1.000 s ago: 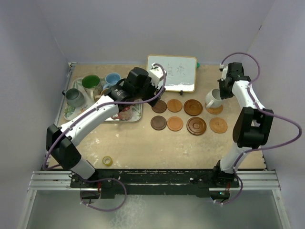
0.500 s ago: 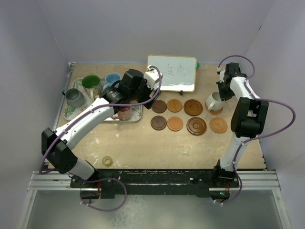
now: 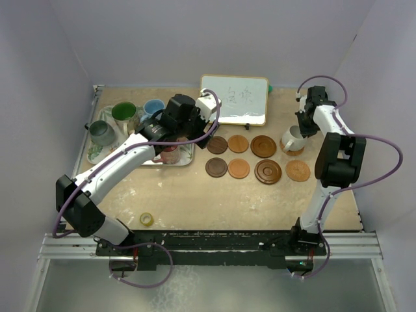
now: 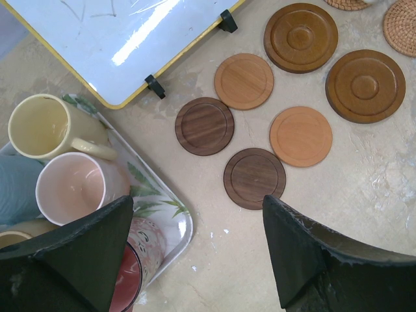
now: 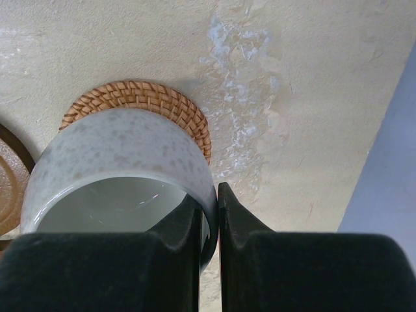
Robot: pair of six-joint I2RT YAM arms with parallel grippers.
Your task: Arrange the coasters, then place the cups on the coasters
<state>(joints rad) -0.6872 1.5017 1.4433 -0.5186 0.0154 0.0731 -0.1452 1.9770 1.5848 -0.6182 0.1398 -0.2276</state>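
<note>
The speckled white cup is low over the woven coaster [image 5: 143, 94], whose rim shows around the cup's base, so it is time for my right gripper to let go now.
My right gripper [image 5: 218, 195] is shut on the wall of a speckled white cup [image 5: 117, 156], one finger inside and one outside. The cup sits over a woven coaster [image 5: 143, 94] at the far right [image 3: 294, 149]. Two rows of coasters lie mid-table: dark wood [image 4: 204, 126], light wood [image 4: 244, 81], ringed brown [image 4: 364, 86], and another woven one [image 3: 298, 170]. My left gripper [image 4: 197, 201] hangs open above the tray's corner, next to a red cup [image 4: 130, 273]. Pink [image 4: 71, 188] and yellow [image 4: 39, 127] cups stand in the tray.
The leaf-patterned tray [image 3: 185, 159] at the left also holds grey [image 3: 101, 132], green-lined [image 3: 124, 112] and light blue [image 3: 154, 107] cups. A whiteboard [image 3: 235, 99] stands at the back. A yellow tape roll [image 3: 147, 219] lies near the front left.
Over the first half second my left gripper drew back slightly leftward over the tray and my right arm's elbow folded inward. Since then nothing has moved.
</note>
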